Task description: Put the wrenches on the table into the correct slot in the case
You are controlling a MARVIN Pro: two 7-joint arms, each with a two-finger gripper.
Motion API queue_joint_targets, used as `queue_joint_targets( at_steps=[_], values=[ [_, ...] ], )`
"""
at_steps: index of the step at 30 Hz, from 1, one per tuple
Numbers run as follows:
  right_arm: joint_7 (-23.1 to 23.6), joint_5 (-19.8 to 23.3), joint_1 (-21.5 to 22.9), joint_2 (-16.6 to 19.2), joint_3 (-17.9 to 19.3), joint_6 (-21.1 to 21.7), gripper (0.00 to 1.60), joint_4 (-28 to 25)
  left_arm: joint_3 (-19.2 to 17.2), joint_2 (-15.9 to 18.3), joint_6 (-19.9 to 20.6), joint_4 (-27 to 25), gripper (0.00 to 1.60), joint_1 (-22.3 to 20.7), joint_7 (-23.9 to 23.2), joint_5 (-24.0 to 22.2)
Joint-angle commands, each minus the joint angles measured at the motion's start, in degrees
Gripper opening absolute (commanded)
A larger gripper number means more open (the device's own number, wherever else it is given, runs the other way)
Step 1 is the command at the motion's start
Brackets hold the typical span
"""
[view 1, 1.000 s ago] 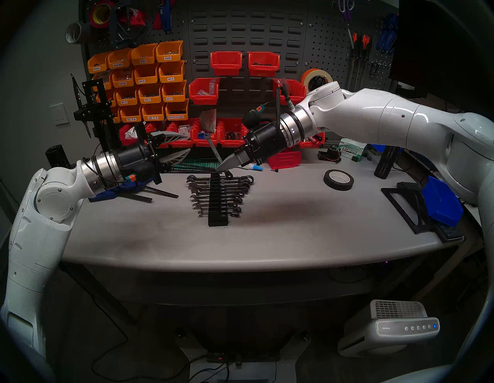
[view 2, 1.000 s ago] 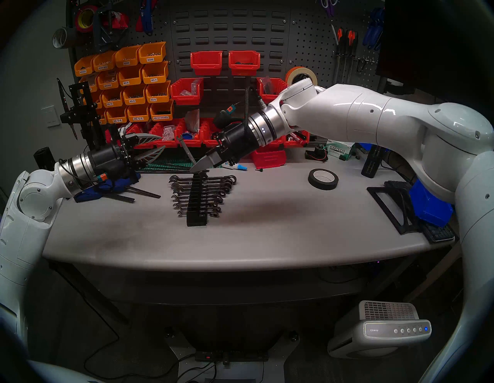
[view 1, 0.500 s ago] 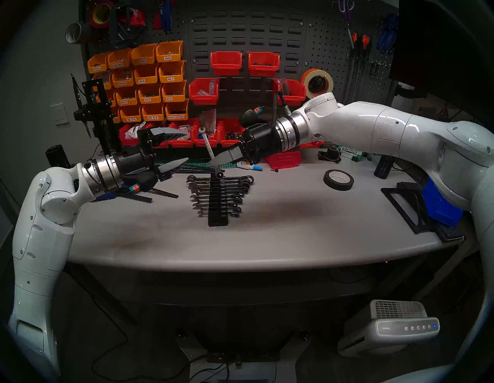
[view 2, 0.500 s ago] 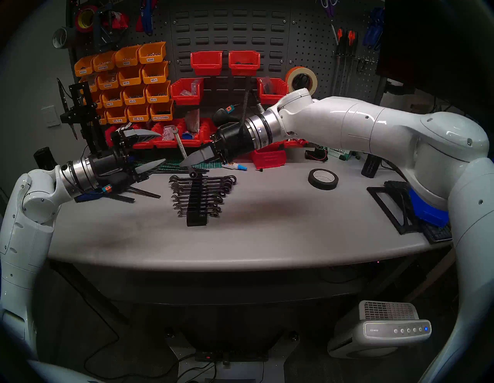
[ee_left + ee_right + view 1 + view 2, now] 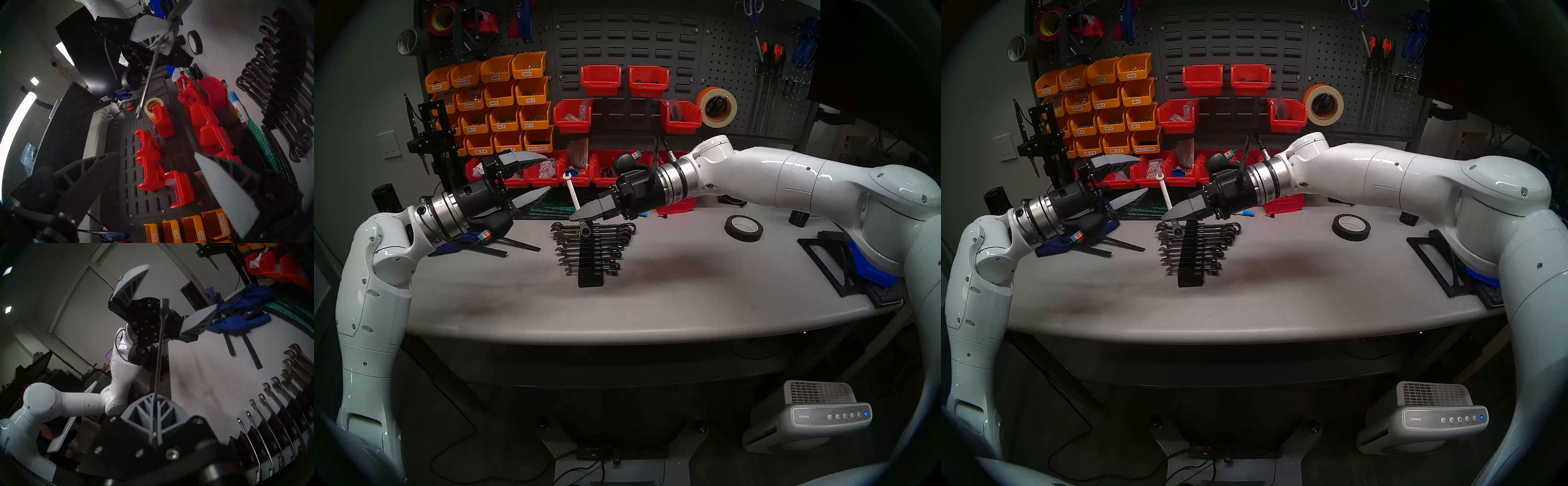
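I need to grab the wrench by its bare open-jaw end (image 5: 569, 177) with my left gripper next, because my right gripper's fingers cover the wrench's ring end.
My right gripper (image 5: 577, 216) is shut on a chrome wrench (image 5: 573, 196), also seen in the other head view (image 5: 1165, 195). The wrench stands steeply, open jaw up and ring end just above the far end of the black stepped case (image 5: 590, 259) on the grey table (image 5: 653, 298). The case holds several wrenches. In the right wrist view the wrench (image 5: 159, 361) runs up from the shut fingers (image 5: 141, 414). My left gripper (image 5: 548, 173) is open and empty, just left of the wrench and above the table. No second loose wrench shows.
A black tape roll (image 5: 744, 228) lies right of the case. Blue clamps with black bars (image 5: 490, 246) lie under my left wrist. Red bins (image 5: 605, 169) line the back edge. A black frame (image 5: 829, 264) and a blue bin sit at the far right.
My right gripper has moved left and down with the wrench, which has tipped more upright, its ring end now over the case. My left gripper has rolled, risen and opened wider.
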Motion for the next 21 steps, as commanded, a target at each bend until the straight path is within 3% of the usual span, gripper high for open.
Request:
queue_joint_targets(
  at_steps=[1,13,17,18,20,21],
  values=[
    [1.8,2.1,0.7,-1.9,2.2,0.4,0.00,1.4,-1.7,-0.7,0.1,-2.1,1.58,0.4,4.3,1.9],
    [2.7,1.8,0.4,-3.2,2.2,1.3,0.00,1.9,-1.0,-0.7,0.1,-2.1,1.57,1.4,7.5,5.1],
    [2.5,1.9,-0.3,-3.7,2.1,1.3,0.00,2.6,-1.2,-0.6,0.1,-2.5,1.46,1.8,8.6,5.5],
    [2.6,1.6,-0.4,-4.0,2.0,1.2,0.00,2.8,-1.3,-0.4,0.1,-2.8,1.52,2.0,8.5,5.3],
    [2.6,2.3,-0.9,-4.3,2.2,1.6,0.00,3.3,-1.3,-0.3,0.1,-3.0,1.49,2.3,8.9,5.0],
    [2.3,2.1,-1.0,-4.6,2.2,1.3,0.00,3.6,-1.4,-0.3,0.1,-3.3,1.36,2.5,9.1,5.0]
  ],
)
